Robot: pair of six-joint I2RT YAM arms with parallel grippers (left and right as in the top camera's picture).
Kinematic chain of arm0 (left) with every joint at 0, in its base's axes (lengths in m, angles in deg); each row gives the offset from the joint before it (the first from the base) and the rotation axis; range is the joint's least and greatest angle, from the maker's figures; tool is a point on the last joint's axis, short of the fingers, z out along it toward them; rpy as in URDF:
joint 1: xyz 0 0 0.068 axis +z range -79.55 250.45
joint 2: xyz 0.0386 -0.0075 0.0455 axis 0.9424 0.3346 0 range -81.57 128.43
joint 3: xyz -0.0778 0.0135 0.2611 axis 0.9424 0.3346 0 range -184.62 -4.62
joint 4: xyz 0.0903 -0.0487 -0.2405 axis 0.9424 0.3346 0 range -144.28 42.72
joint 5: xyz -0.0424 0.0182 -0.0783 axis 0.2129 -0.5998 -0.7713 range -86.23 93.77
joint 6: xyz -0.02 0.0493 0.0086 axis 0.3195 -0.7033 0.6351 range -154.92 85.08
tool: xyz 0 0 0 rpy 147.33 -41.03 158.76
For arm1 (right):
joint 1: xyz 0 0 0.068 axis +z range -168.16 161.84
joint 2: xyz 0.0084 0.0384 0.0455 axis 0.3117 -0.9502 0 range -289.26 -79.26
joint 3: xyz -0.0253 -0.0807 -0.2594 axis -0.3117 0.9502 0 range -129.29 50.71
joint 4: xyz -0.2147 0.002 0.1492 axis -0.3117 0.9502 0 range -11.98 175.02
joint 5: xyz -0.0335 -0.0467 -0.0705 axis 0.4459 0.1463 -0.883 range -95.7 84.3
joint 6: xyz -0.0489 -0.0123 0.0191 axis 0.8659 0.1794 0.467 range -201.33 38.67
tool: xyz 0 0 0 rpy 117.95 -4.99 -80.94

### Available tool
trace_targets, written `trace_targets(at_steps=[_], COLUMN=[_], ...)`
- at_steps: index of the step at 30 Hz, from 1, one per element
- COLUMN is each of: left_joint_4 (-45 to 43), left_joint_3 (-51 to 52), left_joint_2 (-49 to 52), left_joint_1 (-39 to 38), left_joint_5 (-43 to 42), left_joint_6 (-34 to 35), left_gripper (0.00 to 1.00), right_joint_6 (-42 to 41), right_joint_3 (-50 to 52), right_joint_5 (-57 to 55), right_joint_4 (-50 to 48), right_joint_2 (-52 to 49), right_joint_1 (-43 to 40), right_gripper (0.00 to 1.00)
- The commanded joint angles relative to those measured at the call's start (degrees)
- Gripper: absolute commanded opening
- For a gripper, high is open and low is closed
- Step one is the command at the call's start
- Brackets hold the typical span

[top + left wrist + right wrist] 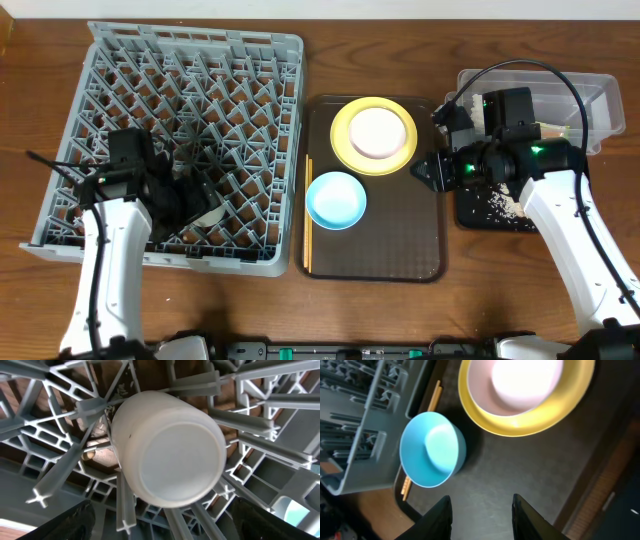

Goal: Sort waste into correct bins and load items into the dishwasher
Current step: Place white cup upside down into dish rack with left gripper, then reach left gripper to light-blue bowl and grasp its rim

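Observation:
My left gripper grabs the light-blue bowl by the bowl's rim facing the open tray (pixel 362 210) next, to load it tilted among the dishwasher pegs.
The small cream cup (pixel 170 450) rests bottom-up among the pegs of the grey dishwasher rack (pixel 230 60). My left gripper (pixel 167 525) hangs open over it, its fingers wide on either side and not touching it. On the brown serving tray (pixel 400 240) a yellow plate (pixel 345 150) carries the pink bowl (pixel 378 132); a light-blue bowl (pixel 336 199) sits beside it. Chopsticks (pixel 307 215) lie along the tray's left edge. My right gripper (pixel 482 515) is open and empty above the tray's right part, just right of the plate (pixel 530 415) and blue bowl (pixel 432 450).
A black tray (pixel 470 215) with pale crumbs (pixel 497 203) lies right of the serving tray, partly under my right arm. Behind it stands a clear tub (pixel 590 95). Bare wooden table runs along the front edge.

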Motion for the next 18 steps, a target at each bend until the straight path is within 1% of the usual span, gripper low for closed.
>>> trace_targets(at_steps=[1,3,7,12,13,14,15,17,18], left_joint_4=[0.1,-0.8,-4.9,-6.6,-6.6,-6.6,-6.6,-6.6,-6.6], left_joint_3=[-2.5,-3.3,-3.5,-4.7,-5.9,-6.6,-7.9,-9.8,-10.7], left_joint_2=[-5.5,-8.7,-13.7,-13.2,-11.9,-11.2,-9.8,-7.2,-5.7], left_joint_1=[-1.2,-3.2,-10.3,-21.3,-25.1,-26.9,-29.5,-33.3,-35.3], left_joint_5=[0.2,0.2,1.1,5.2,7.2,8.3,9.6,10.1,10.1], left_joint_6=[-0.5,-0.5,-0.6,-1.0,-1.4,-1.4,-1.4,-1.4,-1.4], left_gripper=[0.88,0.89,0.89,0.89,0.89,0.89,0.89,0.89,0.89], right_joint_6=[-0.1,-1.2,-4.5,-9.3,-9.3,-9.2,-9.3,-9.3,-9.2], right_joint_3=[-0.2,-0.2,-0.2,-0.3,-0.3,-0.3,-0.3,-0.3,-0.3], right_joint_5=[-4.1,-5.7,-10.1,-19.0,-20.6,-21.0,-21.0,-20.4,-20.2], right_joint_4=[0.3,0.5,1.9,4.5,5.4,5.7,6.1,6.3,6.4], right_joint_2=[0.7,0.7,0.8,3.3,4.9,5.9,7.2,9.2,10.1], right_joint_1=[1.0,1.0,0.8,-1.1,-2.0,-2.6,-3.3,-4.5,-4.9], right_gripper=[0.38,0.40,0.41,0.50,0.55,0.64,0.78,0.89,0.92])
